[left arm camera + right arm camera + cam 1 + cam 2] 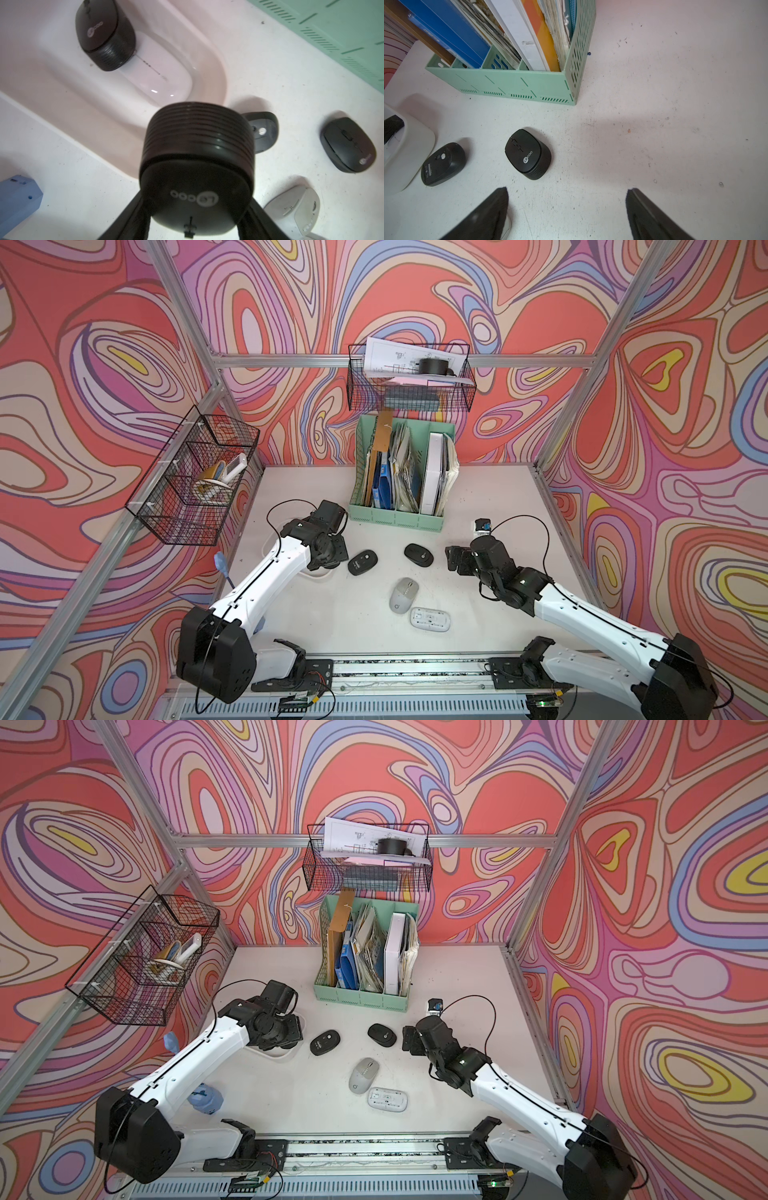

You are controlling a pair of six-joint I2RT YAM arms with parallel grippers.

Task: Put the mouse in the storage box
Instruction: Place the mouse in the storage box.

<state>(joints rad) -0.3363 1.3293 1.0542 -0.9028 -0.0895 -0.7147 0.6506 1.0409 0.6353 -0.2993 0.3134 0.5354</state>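
Observation:
My left gripper needs to lower the black mouse about 10 cm and move it about 2 cm outward to get it inside before releasing it: the white box's rim runs beneath, so if I opened now, the mouse could end there or on the tabletop.
My left gripper (pixel 197 207) is shut on a black mouse (pixel 197 166), its fingers (pixel 128 218) clamping the mouse's sides. It hangs over the rim of the white storage box (pixel 218 68). Inside the box lie another black mouse (pixel 104 35) and a white mouse (pixel 162 76). In both top views the left wrist (pixel 324 543) covers most of the box (pixel 318 576). My right gripper (pixel 566 193) is open over bare table, near a black mouse (pixel 528 153). An upside-down black mouse (pixel 363 562), a grey mouse (pixel 403 595) and an upside-down white mouse (pixel 430 619) lie on the table.
A mint-green file organizer (pixel 399 472) full of folders stands at the back centre. Black wire baskets hang on the left wall (pixel 195 481) and the back wall (pixel 409 377). A blue object (pixel 16 197) sits beside the box.

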